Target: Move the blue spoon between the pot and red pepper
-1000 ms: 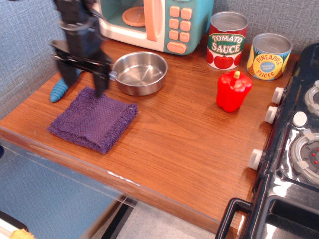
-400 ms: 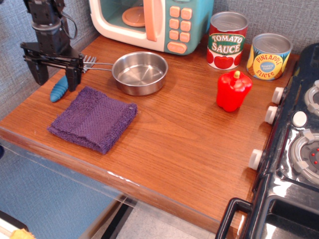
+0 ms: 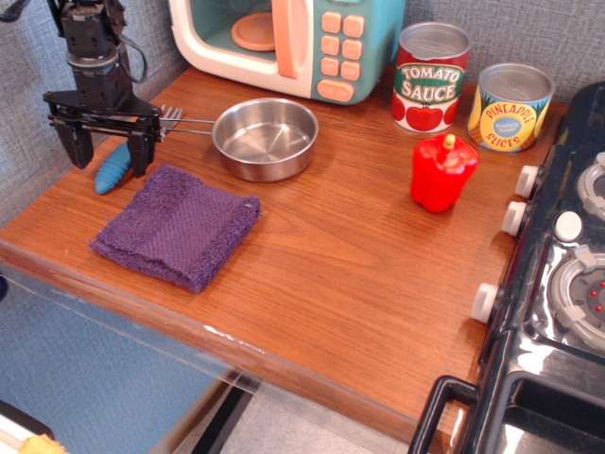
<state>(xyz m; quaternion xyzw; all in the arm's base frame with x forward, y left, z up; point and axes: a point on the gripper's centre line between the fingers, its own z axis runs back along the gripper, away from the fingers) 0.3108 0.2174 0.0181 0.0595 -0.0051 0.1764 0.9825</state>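
Note:
My gripper grabs the blue fork by its ribbed handle [image 3: 114, 168] next, to set it between the pot [image 3: 266, 138] and the red pepper.
The blue fork [image 3: 112, 169] lies at the far left of the wooden counter; its ribbed blue handle and the tips of its metal tines show, the rest is behind the gripper. My gripper [image 3: 107, 156] hangs over it with its two black fingers open, one on each side of the handle, not closed on it. The steel pot [image 3: 266, 138] stands to the right, its thin wire handle [image 3: 184, 121] pointing left toward the gripper. The red pepper [image 3: 442, 170] stands upright right of the pot, with bare wood between them.
A purple cloth [image 3: 177, 225] lies just in front of the fork. A toy microwave [image 3: 288, 40] stands at the back, with a tomato sauce can [image 3: 430, 78] and pineapple can [image 3: 509, 107] beside it. A black toy stove [image 3: 558, 274] fills the right edge.
The gripper moved left from over the cloth and pot handle to above the blue fork, then lowered slightly around its handle. The objects have not moved.

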